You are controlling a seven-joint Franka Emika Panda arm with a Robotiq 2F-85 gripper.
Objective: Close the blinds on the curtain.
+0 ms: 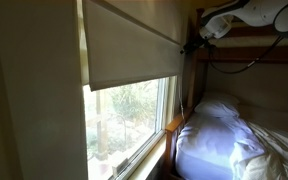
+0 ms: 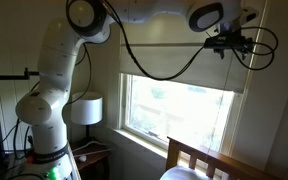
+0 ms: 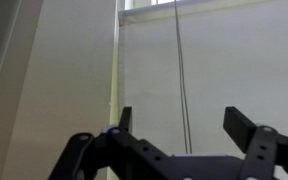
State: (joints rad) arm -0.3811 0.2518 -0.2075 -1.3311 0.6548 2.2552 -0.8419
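The gripper pinches the thin pull cord along its hanging length in front of the shade next, strands together, to draw it and close the blinds.
The blinds are a plain beige-grey shade covering the upper part of the window; their straight bottom edge hangs partway down, with glass and green trees below. They also show in an exterior view and fill the wrist view. A thin pull cord hangs down in front of the shade, between my fingers. My gripper is open and empty, facing the shade. It is high up at the shade's edge in both exterior views.
A bed with white bedding and a wooden frame stands under the window. A white lamp sits beside the robot base. Black cables hang from the arm. A wall strip borders the window frame.
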